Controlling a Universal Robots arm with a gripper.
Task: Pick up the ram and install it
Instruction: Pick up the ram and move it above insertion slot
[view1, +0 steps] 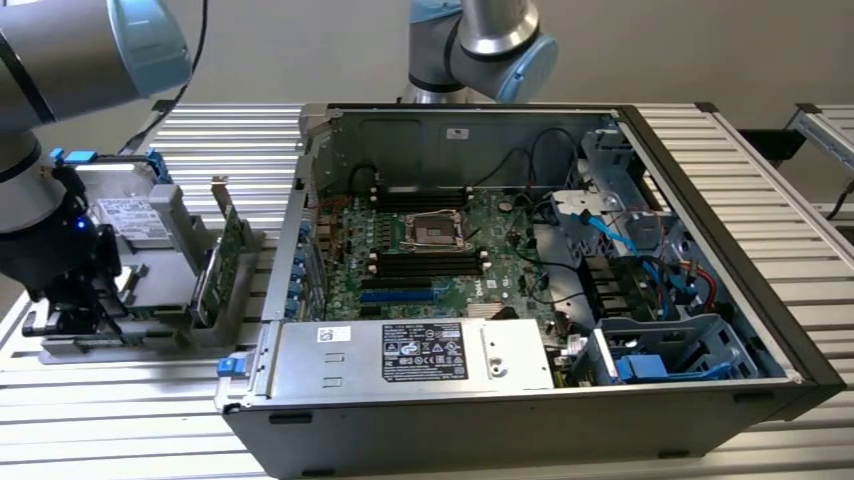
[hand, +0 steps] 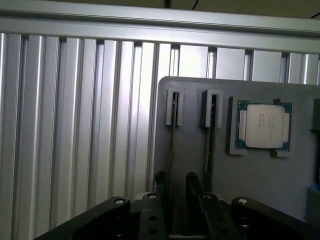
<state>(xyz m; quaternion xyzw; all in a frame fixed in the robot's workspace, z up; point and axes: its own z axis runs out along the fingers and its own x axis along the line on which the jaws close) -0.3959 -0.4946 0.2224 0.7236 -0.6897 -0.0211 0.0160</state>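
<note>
The gripper takes hold of the ram stick between its fingers by its long edge opposite the contacts next, to install it in the motherboard (view1: 461, 262).
Two ram sticks stand on edge in slots of a grey tray (hand: 200, 165). One ram stick (hand: 173, 131) runs between my fingertips, and the other ram stick (hand: 210, 132) lies just outside one finger (hand: 192, 181). My gripper (hand: 175, 182) is open, one black finger on each side of the first stick with a gap left on both sides. In the exterior view the gripper (view1: 67, 312) hangs low over the tray (view1: 160, 335) at the exterior view's left, beside the open computer case (view1: 534, 300).
A processor chip (hand: 264, 125) sits in a pocket of the tray beside the sticks. An upright green expansion card (view1: 220, 270) and a grey hard drive (view1: 127, 220) also stand on the tray. The motherboard (view1: 427, 250) lies inside the case. Ribbed aluminium table (hand: 75, 125) surrounds everything.
</note>
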